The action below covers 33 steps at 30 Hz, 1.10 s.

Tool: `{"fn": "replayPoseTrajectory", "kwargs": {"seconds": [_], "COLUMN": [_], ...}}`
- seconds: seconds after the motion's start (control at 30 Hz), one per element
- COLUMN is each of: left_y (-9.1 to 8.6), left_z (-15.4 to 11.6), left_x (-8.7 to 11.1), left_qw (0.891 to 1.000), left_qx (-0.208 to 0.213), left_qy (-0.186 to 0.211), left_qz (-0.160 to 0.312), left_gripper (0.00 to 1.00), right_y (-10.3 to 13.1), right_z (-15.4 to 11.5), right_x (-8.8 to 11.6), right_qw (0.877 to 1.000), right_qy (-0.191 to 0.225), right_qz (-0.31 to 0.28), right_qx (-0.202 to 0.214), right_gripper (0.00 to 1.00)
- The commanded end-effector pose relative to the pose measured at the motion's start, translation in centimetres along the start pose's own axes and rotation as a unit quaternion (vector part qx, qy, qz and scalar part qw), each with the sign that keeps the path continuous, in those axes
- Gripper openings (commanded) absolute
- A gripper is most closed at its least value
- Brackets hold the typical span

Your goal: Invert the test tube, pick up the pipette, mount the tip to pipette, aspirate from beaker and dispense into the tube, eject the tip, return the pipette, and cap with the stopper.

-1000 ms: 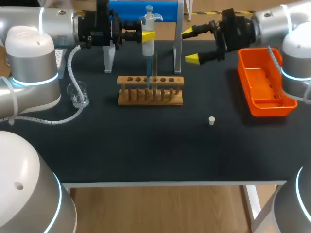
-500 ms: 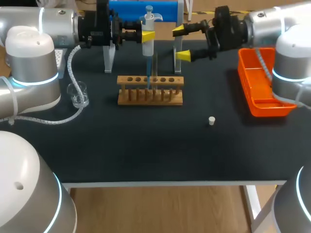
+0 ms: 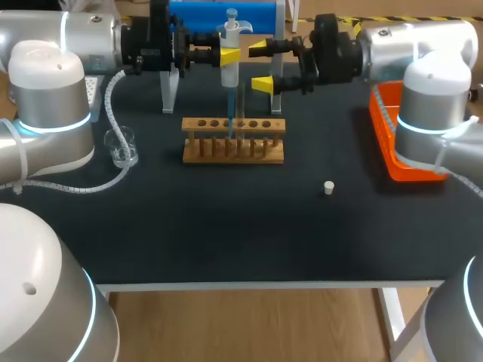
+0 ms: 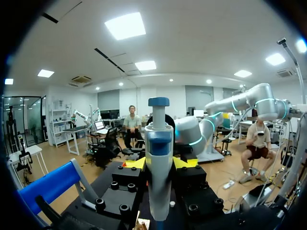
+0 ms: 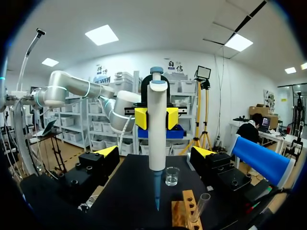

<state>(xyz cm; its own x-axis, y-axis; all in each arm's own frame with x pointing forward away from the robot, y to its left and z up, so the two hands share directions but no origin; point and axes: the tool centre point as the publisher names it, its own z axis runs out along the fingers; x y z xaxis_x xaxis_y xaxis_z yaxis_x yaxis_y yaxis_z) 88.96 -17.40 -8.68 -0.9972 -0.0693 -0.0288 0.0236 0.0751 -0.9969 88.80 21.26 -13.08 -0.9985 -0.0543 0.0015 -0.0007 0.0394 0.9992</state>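
Note:
Next, my right gripper grabs the pipette by its lower white body [image 3: 230,77] [image 5: 157,151], since my left gripper's fingers already cover the pipette's body higher up.
My left gripper [image 3: 230,55] is shut on the white pipette [image 3: 229,72], held upright at the back of the table. Its blue tip [image 3: 229,113] hangs down to the wooden rack [image 3: 234,149], close beside the upright test tube [image 3: 241,105]. My right gripper [image 3: 262,65] stands open just right of the pipette, its fingers apart from it. In the right wrist view the pipette [image 5: 157,129] stands ahead of that gripper [image 5: 156,155], between its spread tips. In the left wrist view the pipette [image 4: 158,177] fills the left gripper [image 4: 159,165]. The beaker [image 3: 121,147] is at the left, the white stopper [image 3: 328,187] lies right of the middle.
An orange tray [image 3: 411,162] sits at the right edge under my right arm. The blue pipette stand [image 3: 223,13] rises behind the rack. A tip box [image 3: 93,87] shows at the far left. Open table lies in front of the rack.
My right arm has swung left from above the orange tray to just beside the pipette, fingers still wide. The left arm and the pipette have not moved.

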Motion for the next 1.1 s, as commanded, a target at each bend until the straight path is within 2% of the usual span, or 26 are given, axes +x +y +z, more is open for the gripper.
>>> {"fn": "replayPoseTrajectory", "kwargs": {"seconds": [0.03,0.47,1.1], "left_y": [0.1,0.1,0.1], "left_z": [0.0,0.0,0.0], "left_x": [0.1,0.1,0.1], "left_qw": [1.000,1.000,1.000], "left_qx": [0.002,0.002,0.002], "left_qy": [-0.002,-0.002,-0.002], "left_qz": [0.001,0.001,0.001], "left_gripper": [0.00,0.00,0.00], "right_y": [-0.4,-0.2,0.0], "right_z": [0.9,2.6,4.4], "right_x": [0.1,0.8,0.1], "right_qw": [1.000,0.999,0.999], "right_qy": [-0.006,-0.026,-0.030], "right_qz": [0.003,-0.019,-0.026], "right_qx": [-0.006,-0.009,-0.009], "right_gripper": [1.00,1.00,1.00]}}
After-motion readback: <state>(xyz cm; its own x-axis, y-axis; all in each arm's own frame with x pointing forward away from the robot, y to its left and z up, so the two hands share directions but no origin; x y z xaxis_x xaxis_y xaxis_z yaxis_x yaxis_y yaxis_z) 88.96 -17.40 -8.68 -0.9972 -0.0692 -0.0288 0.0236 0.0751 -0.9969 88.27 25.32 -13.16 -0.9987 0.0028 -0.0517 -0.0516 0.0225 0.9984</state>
